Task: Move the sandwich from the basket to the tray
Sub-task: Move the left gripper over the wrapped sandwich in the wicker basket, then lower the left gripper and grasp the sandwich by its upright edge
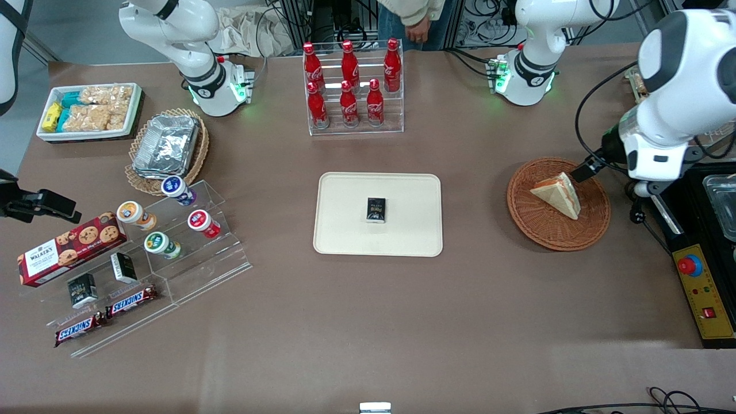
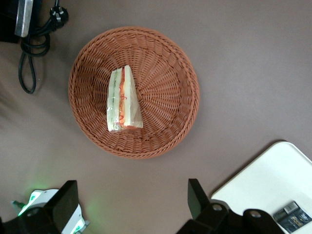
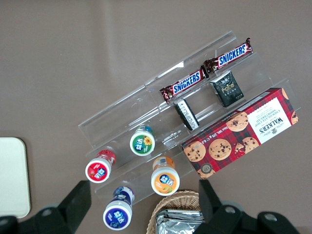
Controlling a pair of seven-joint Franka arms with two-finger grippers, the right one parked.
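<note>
The left gripper takes hold of the sandwich next by its two flat bread sides, which stand parallel beside the filling [image 2: 122,95], while the sandwich's other sides slope.
The sandwich [image 1: 559,194], a white-bread wedge with orange and green filling, lies in the round reddish-brown basket [image 1: 540,229] toward the working arm's end of the table. It also shows in the left wrist view [image 2: 123,101], inside the basket [image 2: 165,73]. My left gripper [image 2: 131,204] is open and empty, hanging high above the table beside the basket; in the front view one dark finger [image 1: 583,171] shows above the basket's rim. The cream-white tray [image 1: 345,230] lies mid-table with a small dark box [image 1: 376,209] on it; its corner shows in the wrist view [image 2: 263,180].
A clear rack of red cola bottles [image 1: 351,86] stands farther from the front camera than the tray. A yellow control box [image 1: 704,287] with a red button sits at the working arm's table edge. Snacks, cups and foil trays [image 1: 167,144] lie toward the parked arm's end.
</note>
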